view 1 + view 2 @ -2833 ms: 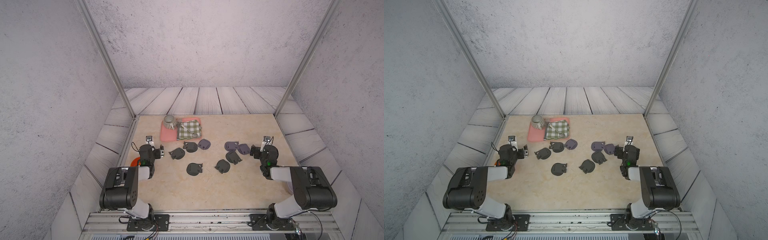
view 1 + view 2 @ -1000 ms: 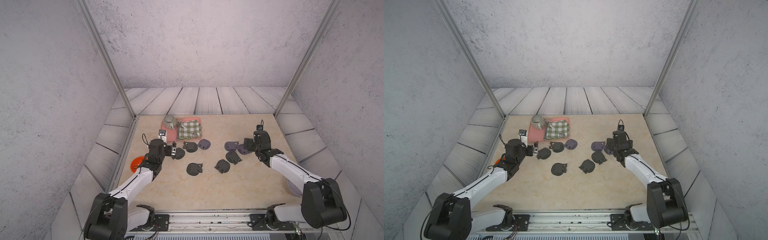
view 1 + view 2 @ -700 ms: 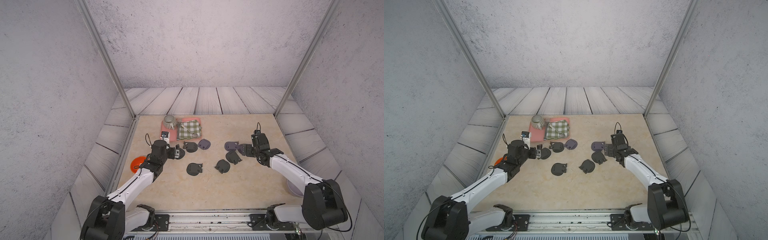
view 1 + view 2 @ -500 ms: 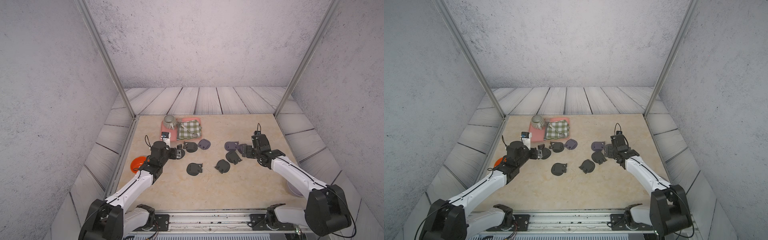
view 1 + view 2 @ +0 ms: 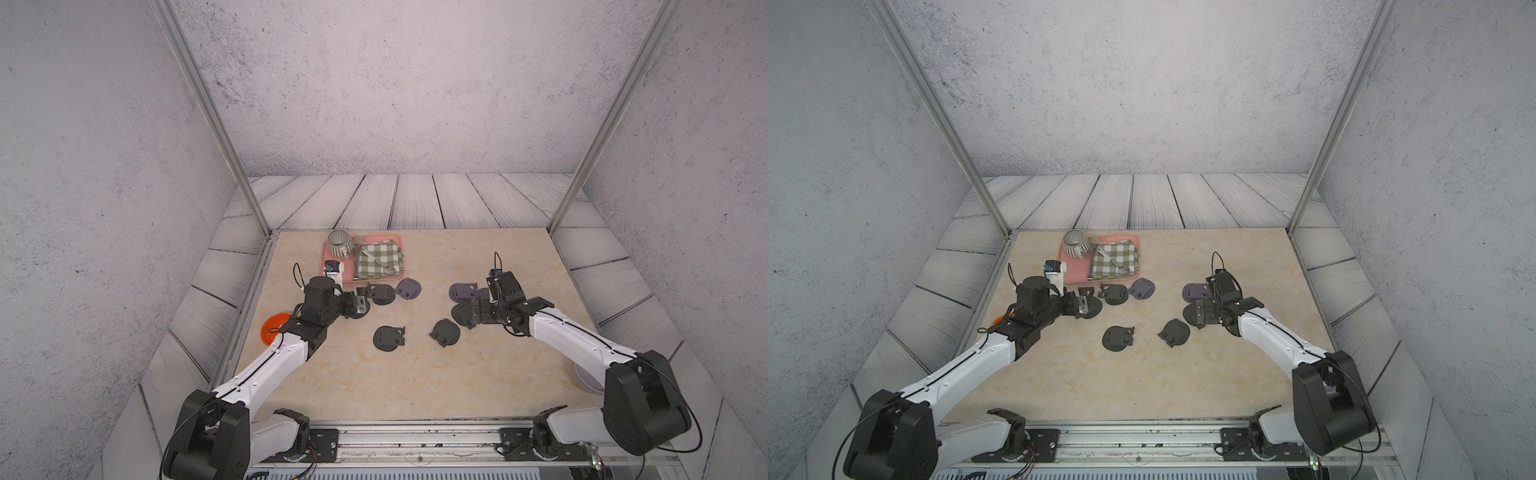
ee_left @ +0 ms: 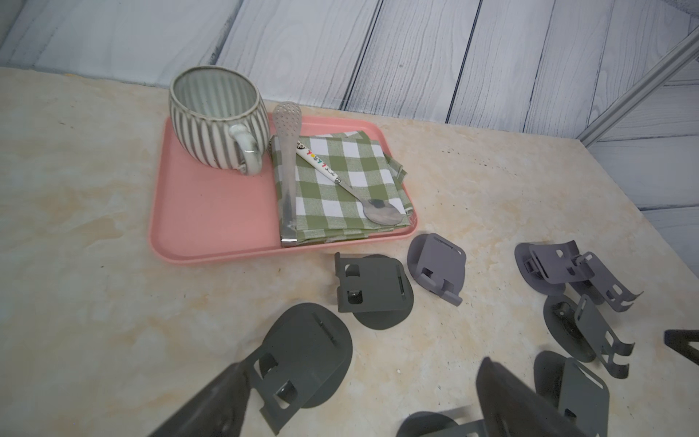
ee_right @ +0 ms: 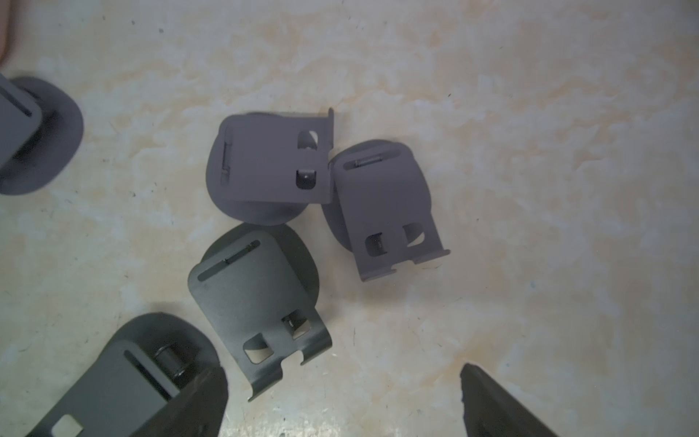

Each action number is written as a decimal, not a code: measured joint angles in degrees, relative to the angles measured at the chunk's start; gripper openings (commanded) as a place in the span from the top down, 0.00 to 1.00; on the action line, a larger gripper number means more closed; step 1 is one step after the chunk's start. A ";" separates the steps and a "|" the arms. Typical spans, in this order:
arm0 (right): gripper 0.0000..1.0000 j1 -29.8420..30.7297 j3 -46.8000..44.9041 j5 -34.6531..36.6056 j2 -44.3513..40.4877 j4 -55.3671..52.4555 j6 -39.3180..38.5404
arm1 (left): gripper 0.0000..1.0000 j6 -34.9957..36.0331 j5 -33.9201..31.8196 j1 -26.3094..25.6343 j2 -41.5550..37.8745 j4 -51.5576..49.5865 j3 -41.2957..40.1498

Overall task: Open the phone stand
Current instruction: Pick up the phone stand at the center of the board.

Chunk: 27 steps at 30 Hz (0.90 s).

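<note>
My right gripper grabs the dark phone stand by its plate's side edges near the hooked end next, which leaves the round base free to open.
Several folded phone stands, dark grey and purple-grey, lie flat across the middle of the table. My left gripper is open over the leftmost dark stand, which lies below one of its fingers. My right gripper is open beside the right cluster. There a dark stand lies just ahead of the jaws, and another dark stand sits partly under one finger. Two purple stands lie beyond. Neither gripper holds anything.
A pink tray at the back left carries a striped mug, a green checked cloth and a spoon. An orange bowl stands by the left edge. Two more dark stands rest mid-table. Metal posts stand at the back corners.
Both arms have reached forward from their folded rest poses. Over the last second each gripper has moved inward over the stands on its side, jaws staying open.
</note>
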 measured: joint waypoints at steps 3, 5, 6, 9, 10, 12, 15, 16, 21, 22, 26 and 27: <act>0.02 0.57 0.96 -0.98 2.80 -1.14 -0.48 | 0.02 0.04 0.42 -1.27 0.70 -2.19 0.50; 0.05 0.83 1.33 -1.62 3.87 -1.68 -0.76 | 0.02 0.04 0.44 -2.36 1.97 -4.74 1.77; 0.06 0.87 1.44 -2.03 4.17 -1.84 -0.96 | 0.02 0.09 0.44 -2.86 2.73 -5.84 2.49; 0.11 1.01 2.03 -3.26 5.29 -2.12 -1.51 | 0.02 0.57 0.20 -5.05 4.72 -7.85 4.00; 0.11 1.01 2.43 -3.63 5.99 -2.14 -1.60 | 0.02 0.72 -0.24 -6.19 5.09 -8.50 4.09; 0.11 1.01 3.30 -4.46 7.58 -2.14 -1.86 | 0.02 0.72 -1.77 -8.28 5.60 -9.73 4.15; 0.08 1.05 4.52 -5.46 10.10 -2.32 -2.12 | 0.02 0.74 -4.70 -10.99 6.16 -11.96 4.26; 0.04 1.05 5.03 -5.81 10.97 -2.47 -2.23 | 0.02 0.79 -5.60 -11.74 6.21 -12.57 4.28; 0.00 1.11 7.50 -6.36 14.86 -2.86 -2.97 | 0.02 1.29 -7.61 -13.64 5.92 -14.19 4.28; 0.00 1.16 7.98 -6.47 15.54 -2.89 -3.02 | 0.02 1.46 -7.74 -13.77 5.55 -14.40 4.26; 0.06 1.16 10.38 -7.13 18.36 -3.61 -3.28 | 0.02 2.25 -8.04 -13.99 2.95 -14.69 4.26; 0.08 1.16 11.21 -7.41 19.28 -3.82 -3.32 | 0.02 2.40 -8.17 -13.99 2.29 -14.67 4.26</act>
